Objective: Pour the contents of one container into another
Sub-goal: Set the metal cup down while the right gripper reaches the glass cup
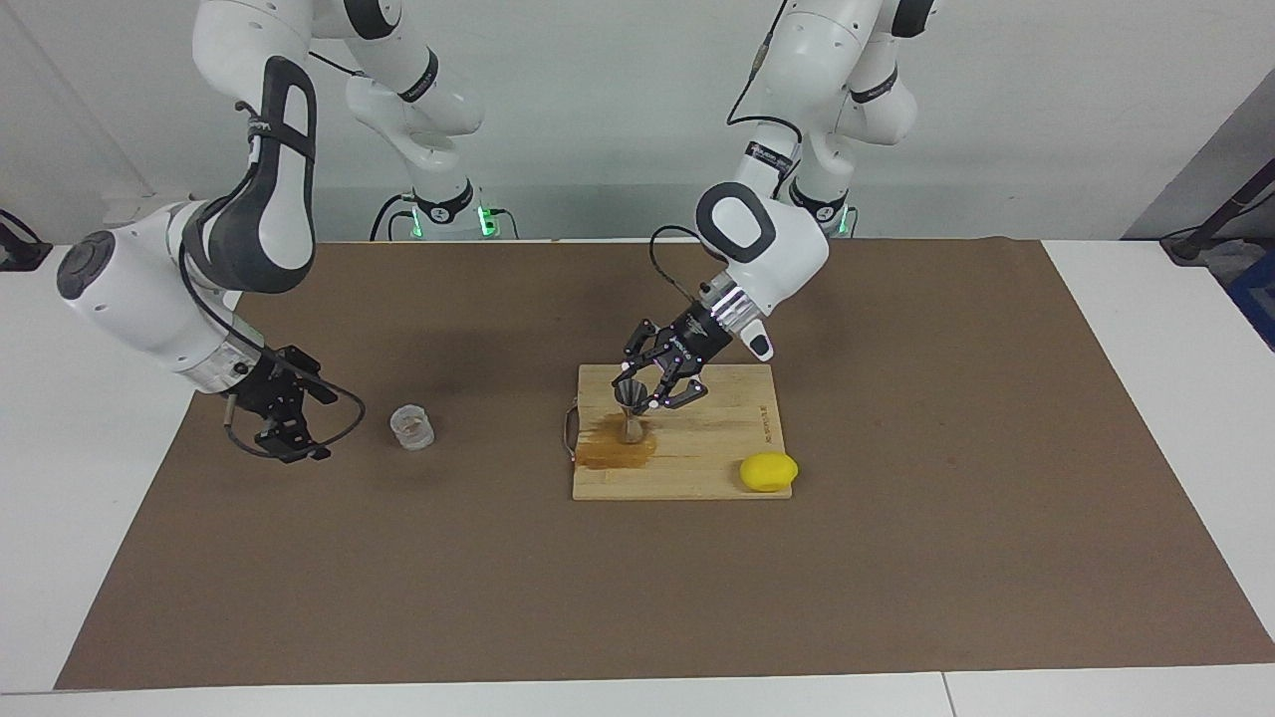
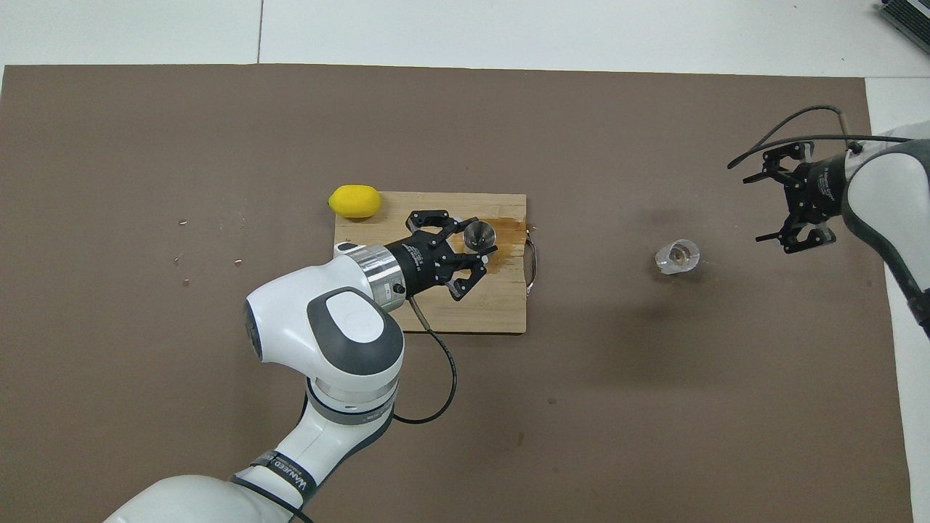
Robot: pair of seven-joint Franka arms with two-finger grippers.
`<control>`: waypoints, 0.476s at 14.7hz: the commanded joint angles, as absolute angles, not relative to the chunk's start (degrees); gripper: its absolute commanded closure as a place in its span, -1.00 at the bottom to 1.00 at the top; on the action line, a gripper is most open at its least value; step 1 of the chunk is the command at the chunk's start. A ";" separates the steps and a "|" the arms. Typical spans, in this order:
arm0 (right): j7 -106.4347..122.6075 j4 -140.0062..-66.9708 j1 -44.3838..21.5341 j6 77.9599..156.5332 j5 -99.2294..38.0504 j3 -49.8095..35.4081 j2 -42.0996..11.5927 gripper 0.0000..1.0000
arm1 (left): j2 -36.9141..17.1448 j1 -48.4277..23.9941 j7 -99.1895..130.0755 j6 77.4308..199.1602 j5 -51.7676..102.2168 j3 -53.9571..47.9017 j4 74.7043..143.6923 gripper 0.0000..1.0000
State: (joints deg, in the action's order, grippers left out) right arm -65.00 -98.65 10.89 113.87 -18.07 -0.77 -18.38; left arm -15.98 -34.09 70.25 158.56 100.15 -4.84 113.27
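The metal jigger (image 2: 479, 235) is upright but still in the air over the wooden cutting board's wet patch, so my left gripper should lower it onto the board before opening.
The metal hourglass jigger (image 1: 630, 406) stands upright on the wooden cutting board (image 1: 717, 463), in a patch of spilled brown liquid (image 1: 610, 450). My left gripper (image 1: 637, 388) is around the jigger's upper cone, with a finger against each side; it also shows in the overhead view (image 2: 481, 238). The small clear glass cup (image 1: 411, 426) stands upright on the brown mat toward the right arm's end, also in the overhead view (image 2: 677, 256). My right gripper (image 1: 289, 438) is open and empty, beside the cup and apart from it.
A yellow lemon (image 1: 768, 471) lies at the cutting board's corner farthest from the robots, toward the left arm's end. The board has a metal handle (image 1: 570, 430) on its edge toward the cup. The brown mat (image 1: 896, 558) covers most of the white table.
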 commanded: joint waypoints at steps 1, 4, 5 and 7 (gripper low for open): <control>-65.30 -101.34 11.95 117.24 -21.87 -1.32 -19.41 -0.91 | -17.14 -34.80 69.09 159.96 101.69 -4.57 111.45 1.00; -63.21 -101.69 12.74 117.25 -24.43 -1.41 -21.88 -0.91 | -17.23 -34.80 68.91 159.96 101.78 -4.57 111.53 1.00; -61.89 -103.08 12.74 117.25 -25.65 -1.41 -21.97 -0.91 | -17.23 -34.98 68.65 159.96 101.95 -4.57 111.71 1.00; -57.33 -106.07 12.83 117.42 -29.51 -1.32 -21.89 -0.91 | -17.14 -35.24 67.77 159.96 102.74 -4.57 111.97 1.00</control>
State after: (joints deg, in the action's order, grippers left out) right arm -62.02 -102.66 11.93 116.05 -25.82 -0.78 -22.60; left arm -16.63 -34.18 69.64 158.71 100.49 -4.90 112.73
